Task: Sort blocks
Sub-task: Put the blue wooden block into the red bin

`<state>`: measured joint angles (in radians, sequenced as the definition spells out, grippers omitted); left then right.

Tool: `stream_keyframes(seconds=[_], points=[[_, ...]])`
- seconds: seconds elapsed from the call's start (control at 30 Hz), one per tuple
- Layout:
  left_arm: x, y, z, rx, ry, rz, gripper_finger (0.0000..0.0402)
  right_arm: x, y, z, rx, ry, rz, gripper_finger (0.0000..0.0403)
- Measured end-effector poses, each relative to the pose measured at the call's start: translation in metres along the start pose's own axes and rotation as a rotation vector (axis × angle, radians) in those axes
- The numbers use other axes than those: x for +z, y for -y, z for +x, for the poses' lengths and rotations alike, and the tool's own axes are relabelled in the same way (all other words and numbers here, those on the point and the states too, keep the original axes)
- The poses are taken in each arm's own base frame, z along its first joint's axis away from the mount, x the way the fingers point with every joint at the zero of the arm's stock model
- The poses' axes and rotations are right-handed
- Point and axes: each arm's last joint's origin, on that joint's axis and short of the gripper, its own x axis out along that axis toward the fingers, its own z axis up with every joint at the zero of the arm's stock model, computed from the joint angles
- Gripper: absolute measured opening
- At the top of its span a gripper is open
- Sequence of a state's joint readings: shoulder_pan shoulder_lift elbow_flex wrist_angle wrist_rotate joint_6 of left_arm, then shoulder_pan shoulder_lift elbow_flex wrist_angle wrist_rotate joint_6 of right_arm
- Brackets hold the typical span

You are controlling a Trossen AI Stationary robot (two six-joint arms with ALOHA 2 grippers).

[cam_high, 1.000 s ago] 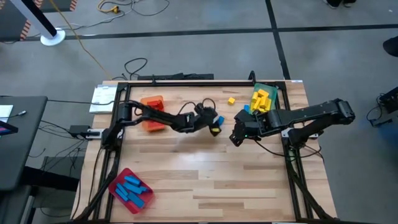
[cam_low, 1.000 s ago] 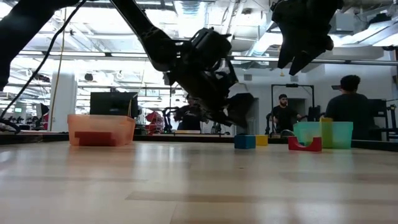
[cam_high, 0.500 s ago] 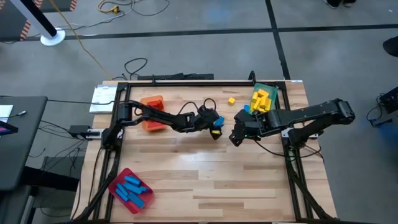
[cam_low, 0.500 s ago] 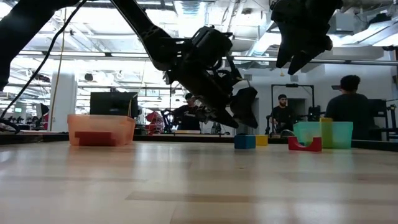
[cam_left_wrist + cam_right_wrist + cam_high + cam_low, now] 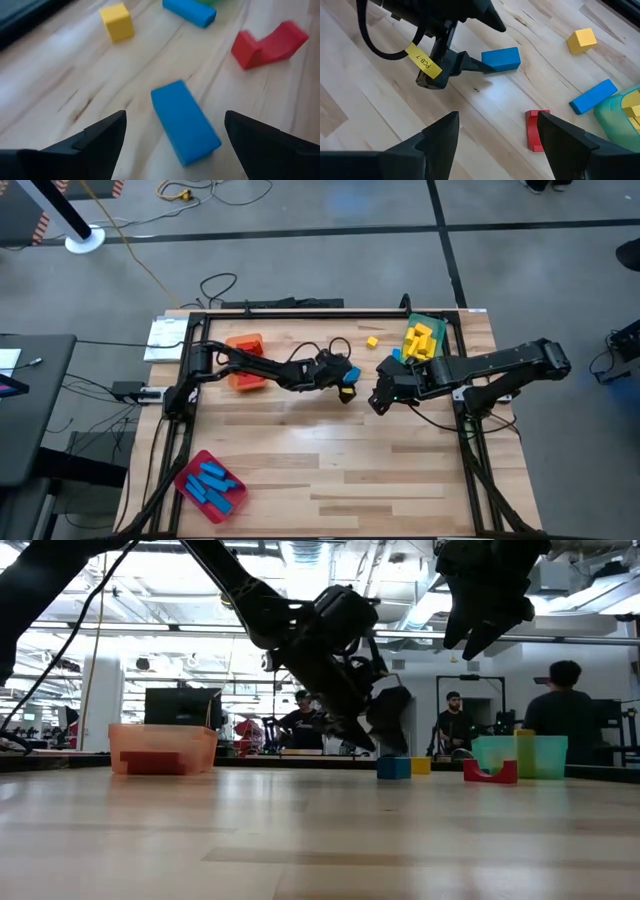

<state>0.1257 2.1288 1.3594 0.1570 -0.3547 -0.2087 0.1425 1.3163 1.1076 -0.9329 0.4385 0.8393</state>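
My fingers are above the wood beside the blue block (image 5: 352, 375), so my left gripper needs to go down first and only then close on the block.
A blue block (image 5: 186, 125) lies flat on the wooden table near its middle (image 5: 351, 369). My left gripper (image 5: 175, 115) is open and low over it, one finger on either side with table showing in both gaps. From the right wrist view, one left finger (image 5: 470, 63) reaches close to the block's end (image 5: 501, 58). Beyond it lie a yellow cube (image 5: 116, 21), a blue bar (image 5: 190, 11) and a red arch block (image 5: 270, 42). My right gripper (image 5: 380, 400) hangs open above the table, right of the blue block, and holds nothing.
The green tray (image 5: 428, 325) with yellow blocks sits at the far right. An orange tray (image 5: 246, 363) with red blocks stands at the far left, and a red tray (image 5: 212, 485) with blue bars at the near left corner. Bare wood spans the near half. People stand beyond the table.
My left gripper has edged toward the table's right and sunk a little, closing in on the blue block, its fingers still apart. The block has stayed where it was. My right arm has kept still.
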Motion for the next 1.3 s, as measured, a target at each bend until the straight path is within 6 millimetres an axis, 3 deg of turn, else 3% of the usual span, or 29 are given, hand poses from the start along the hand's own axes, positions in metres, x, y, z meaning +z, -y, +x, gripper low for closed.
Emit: stream_keyframes(seconds=[0.23, 0.47, 0.73, 1.1, 1.3], points=[[-0.009, 0.002, 0.008, -0.006, -0.025, -0.018, 0.0334, 0.000, 0.000, 0.000, 0.001, 0.001, 0.000, 0.0282], [-0.015, 0.015, 0.035, -0.014, -0.077, 0.008, 0.0332, 0.000, 0.000, 0.000, 0.003, 0.003, 0.001, 0.0282], [-0.013, 0.019, 0.039, 0.040, -0.078, 0.049, 0.0274, 0.001, -0.001, 0.000, 0.008, 0.007, 0.005, 0.0282], [-0.016, 0.019, 0.030, 0.065, -0.169, 0.203, 0.0126, 0.001, -0.001, 0.000, 0.010, 0.009, 0.006, 0.0282], [-0.002, 0.023, -0.001, 0.045, -0.242, 0.328, 0.0124, 0.002, -0.002, 0.000, 0.018, 0.017, 0.011, 0.0282]])
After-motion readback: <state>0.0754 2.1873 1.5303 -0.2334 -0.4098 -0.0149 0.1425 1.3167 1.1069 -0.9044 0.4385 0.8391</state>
